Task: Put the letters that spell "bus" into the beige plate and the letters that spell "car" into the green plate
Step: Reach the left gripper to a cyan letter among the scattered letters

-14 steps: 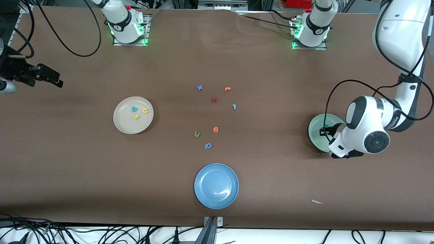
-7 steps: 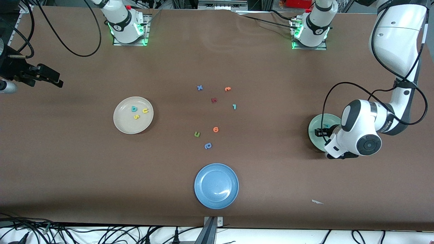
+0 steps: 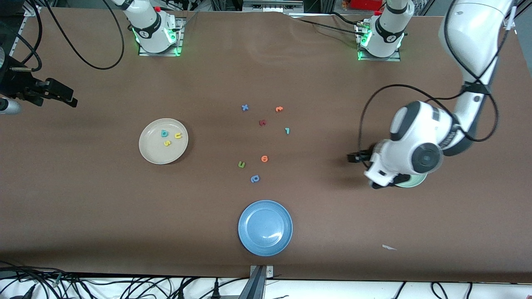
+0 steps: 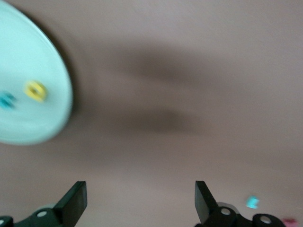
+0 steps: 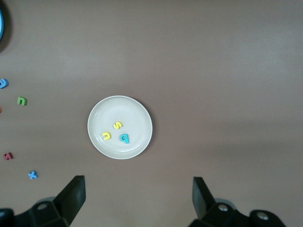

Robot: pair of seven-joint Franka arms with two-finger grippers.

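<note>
The robot needs to finish spelling "car" in the green plate, so its left gripper should next pick up the teal r by its straight stem (image 3: 287,131).
The beige plate (image 3: 151,151) holds the teal b (image 3: 164,133), yellow u (image 3: 178,136) and yellow s (image 3: 167,143); the right wrist view shows that beige plate (image 5: 142,113) from high up. The green plate (image 3: 417,181) is mostly hidden under the left hand. In the left wrist view the green plate (image 4: 28,56) holds the yellow a (image 4: 36,90) and a blurred teal letter (image 4: 6,100). The teal r (image 3: 286,131) lies mid-table. My left gripper (image 3: 352,158) (image 4: 140,189) is open and empty over bare table beside the green plate. My right gripper (image 5: 138,189) waits open and empty.
Loose letters lie mid-table: a blue x (image 3: 245,107), an orange t (image 3: 279,109), a dark red one (image 3: 262,122), an orange round one (image 3: 264,158), a green u-shaped one (image 3: 241,165), a blue round one (image 3: 254,179). The blue plate (image 3: 265,245) sits nearest the front camera.
The left gripper opened over the green plate, then swung off it toward the table's middle, and its hand now covers most of the plate. The right arm has not moved.
</note>
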